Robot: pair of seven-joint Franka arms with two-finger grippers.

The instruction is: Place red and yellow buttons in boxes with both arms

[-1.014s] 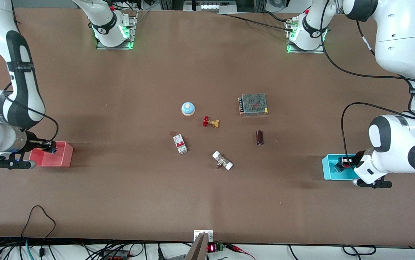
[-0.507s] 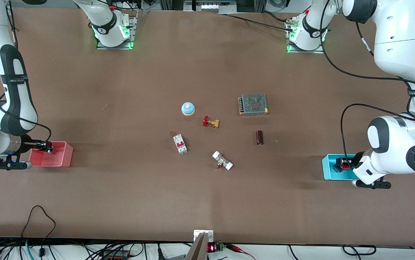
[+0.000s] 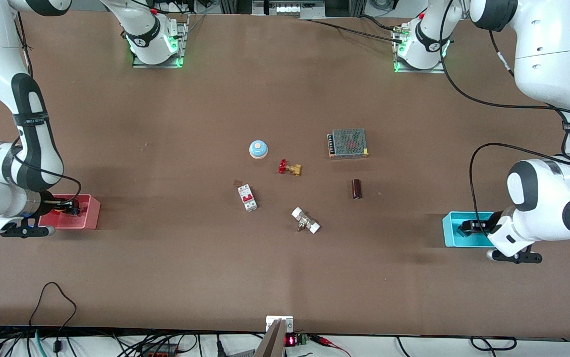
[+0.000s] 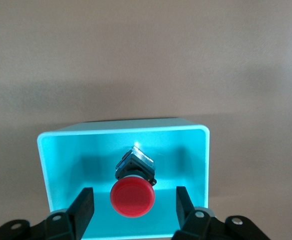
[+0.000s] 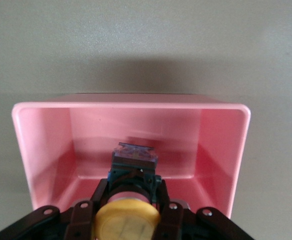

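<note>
My right gripper opens now, since the yellow button's black body (image 5: 134, 167) sits inside the pink bin's sides and the yellow button would rest there.
The red button (image 4: 132, 196) lies in the cyan bin (image 4: 120, 129), cap toward the camera. My left gripper (image 4: 133, 192) is open, its fingers (image 4: 83, 207) on either side of the button and apart from it. In the front view the left gripper (image 3: 471, 227) is in the cyan bin (image 3: 449, 233) and hides the red button. My right gripper (image 5: 130, 187) is shut on the yellow button (image 5: 127, 220), holding it just inside the pink-red bin (image 5: 130, 106). In the front view it (image 3: 67, 208) is in that bin (image 3: 86, 218).
Mid-table lie a blue-domed disc (image 3: 258, 149), a brass valve with a red handwheel (image 3: 290, 168), a white circuit breaker (image 3: 248, 197), a white-ended fitting (image 3: 306, 220), a metal power supply (image 3: 348, 143) and a dark cylinder (image 3: 357, 189).
The right hand has shifted slightly toward the front camera, lower into the pink-red bin. The left hand has shifted slightly too, and the red cap no longer shows in the front view.
</note>
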